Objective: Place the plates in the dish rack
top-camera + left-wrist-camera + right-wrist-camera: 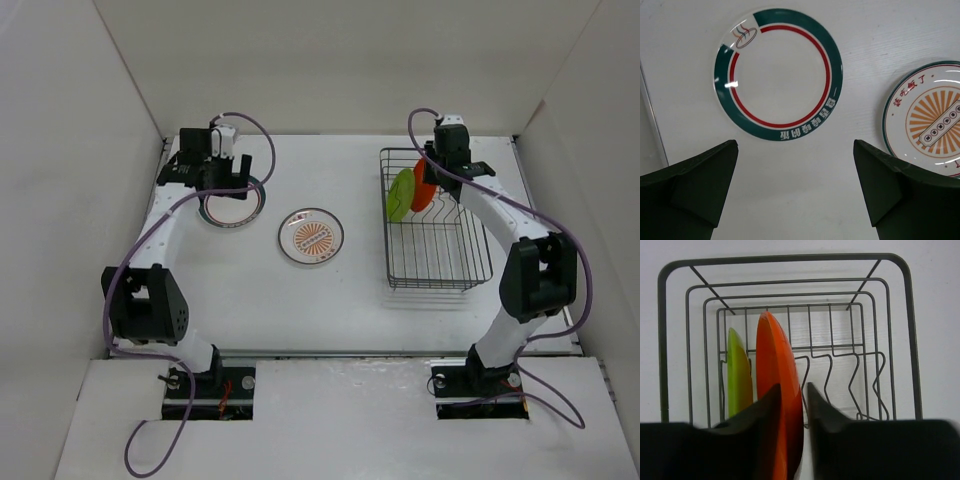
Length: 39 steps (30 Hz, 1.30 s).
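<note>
The left gripper will next take hold of the sunburst plate's rim farthest from the dish rack, so the plate's rack-facing rim stays free for handover to the right gripper.
The dark grey wire dish rack point(437, 262) stands at the right. The lime green plate point(401, 194) and the orange plate point(424, 186) stand upright in its far end. My right gripper point(434, 172) straddles the orange plate's point(772, 365) rim with its jaws narrowly apart; a thin gap shows beside the right finger point(822, 410). The green plate point(738, 375) is one slot to its left. My left gripper point(795, 145) is wide open and empty, well above the table near the teal-and-red ringed plate point(778, 75), which lies flat. The sunburst plate point(311, 236) lies flat at mid-table.
The rack's point(880, 330) remaining prongs to the right of the orange plate hold nothing. White walls close in the table on three sides. The sunburst plate point(935, 120) lies just right of the left gripper.
</note>
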{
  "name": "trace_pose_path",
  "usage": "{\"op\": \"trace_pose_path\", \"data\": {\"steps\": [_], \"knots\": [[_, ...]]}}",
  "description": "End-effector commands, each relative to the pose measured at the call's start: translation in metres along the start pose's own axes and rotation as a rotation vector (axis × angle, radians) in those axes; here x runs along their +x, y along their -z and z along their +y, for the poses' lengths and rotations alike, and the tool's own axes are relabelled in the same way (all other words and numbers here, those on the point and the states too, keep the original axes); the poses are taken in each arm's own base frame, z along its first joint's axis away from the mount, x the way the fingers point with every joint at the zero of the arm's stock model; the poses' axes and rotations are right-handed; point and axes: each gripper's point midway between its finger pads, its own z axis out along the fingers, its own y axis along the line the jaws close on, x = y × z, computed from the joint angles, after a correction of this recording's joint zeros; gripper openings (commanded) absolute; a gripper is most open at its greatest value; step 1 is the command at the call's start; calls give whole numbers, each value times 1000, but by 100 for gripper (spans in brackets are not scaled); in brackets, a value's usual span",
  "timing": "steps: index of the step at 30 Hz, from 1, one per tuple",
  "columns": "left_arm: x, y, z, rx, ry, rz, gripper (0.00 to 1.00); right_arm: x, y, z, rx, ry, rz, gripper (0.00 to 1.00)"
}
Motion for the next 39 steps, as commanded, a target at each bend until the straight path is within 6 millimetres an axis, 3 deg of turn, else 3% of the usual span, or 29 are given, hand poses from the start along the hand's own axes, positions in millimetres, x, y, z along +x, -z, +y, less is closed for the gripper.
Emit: {"op": "trace_pose_path", "data": {"steps": [1,3,5,8,12,14,17,18,21,24,25,27,29,36,39], "knots": [[-8,20,8,20,16,-77,100,-24,-3,11,-27,-22,-80,39],[3,17,1,77,4,-49,100,-26,-5,10,-18,-14,-84,52],[10,17,-13,158,-9,-36,100,-28,-4,9,-9,-15,-85,60],[27,20,-52,370,-69,-1,100,-37,1,5,9,-22,-109,71],[49,11,-83,509,-119,63,100,-50,21,-14,88,-33,-138,84],[63,0,-90,530,-114,113,100,-57,35,-21,114,-51,-158,100],[78,-15,-98,555,-110,173,100,-55,46,-29,142,-63,-160,100],[90,-24,-104,571,-104,222,100,-63,56,-31,138,-73,-185,100],[100,-38,-110,593,-86,270,100,-64,73,-25,71,-79,-210,100],[98,-48,-115,609,-82,270,99,-68,92,-14,-33,-70,-265,100],[106,-55,-116,613,-73,298,99,-69,96,-9,-68,-71,-282,100],[99,-61,-119,631,-62,285,99,-74,104,7,-176,-54,-337,100],[109,-71,-122,648,-39,322,99,-65,106,15,-229,-35,-335,100],[107,-85,-133,678,-24,334,93,-60,116,26,-279,-24,-343,100],[105,-91,-135,688,-14,332,85,-58,115,28,-288,-22,-342,100]]}}
